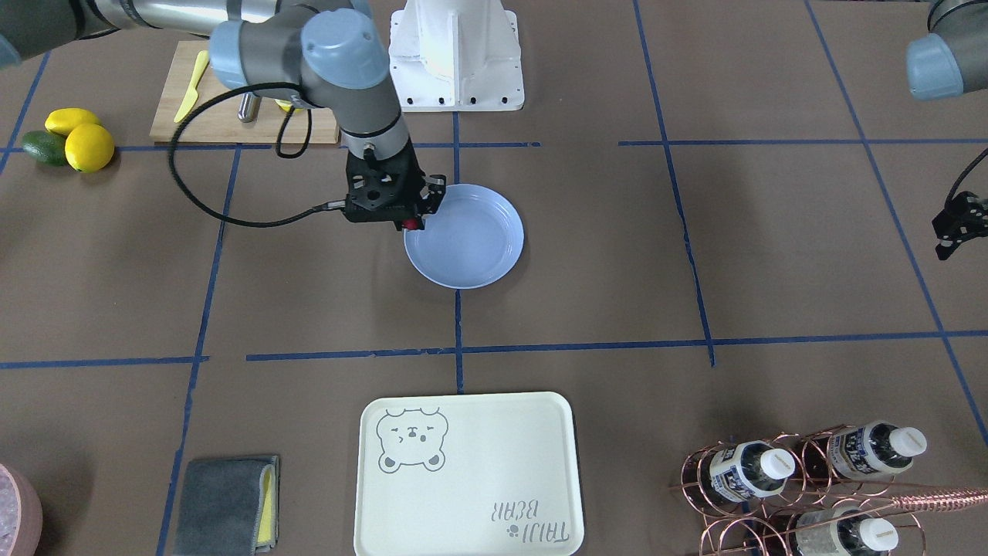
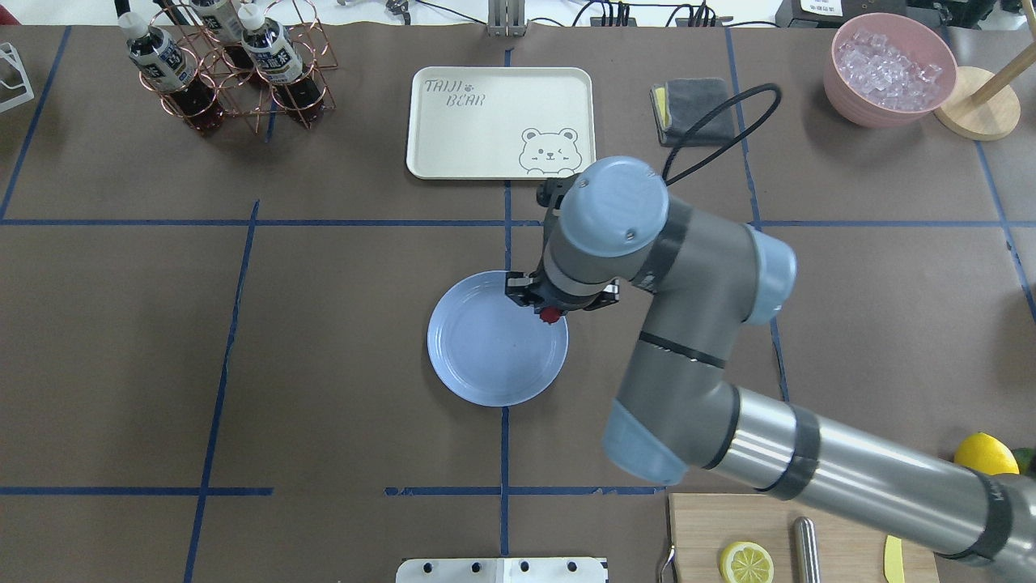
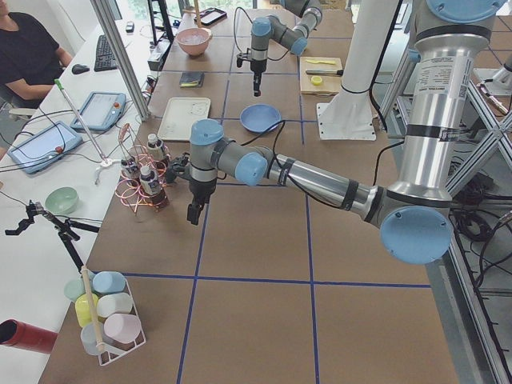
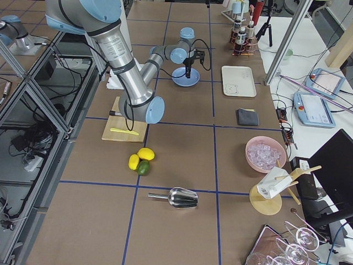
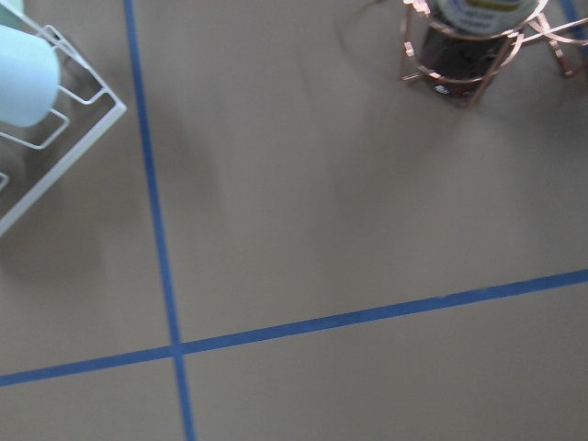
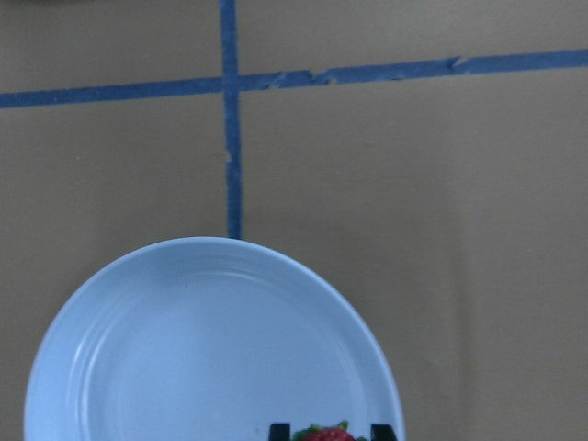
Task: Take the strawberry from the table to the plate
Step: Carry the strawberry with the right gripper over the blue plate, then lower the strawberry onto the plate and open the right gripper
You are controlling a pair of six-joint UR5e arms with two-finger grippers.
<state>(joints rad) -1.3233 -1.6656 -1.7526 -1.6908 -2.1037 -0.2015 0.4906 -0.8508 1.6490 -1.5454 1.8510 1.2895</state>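
Note:
The strawberry point(image 1: 413, 223) hangs over the plate's rim, so my right gripper needs to move the strawberry to the plate's flat middle point(image 1: 465, 237) before opening.
The light-blue plate point(image 2: 486, 364) lies on the brown paper table point(image 2: 324, 324) near its middle. My right gripper point(image 2: 551, 312) hangs over the plate's rim on the side toward the cutting board, shut on the small red strawberry point(image 2: 552, 316). In the right wrist view the strawberry point(image 6: 326, 435) shows between the two fingertips at the bottom edge, just above the plate point(image 6: 202, 358). My left gripper point(image 1: 955, 228) hovers far off near the bottle rack; I cannot tell whether it is open or shut.
A cream bear tray point(image 2: 498, 121) and a grey cloth point(image 2: 688, 109) lie beyond the plate. Bottles stand in a copper rack point(image 2: 235, 73). A pink bowl of ice point(image 2: 886, 69), lemons point(image 1: 81, 139) and a wooden cutting board point(image 2: 793, 538) sit on the right arm's side.

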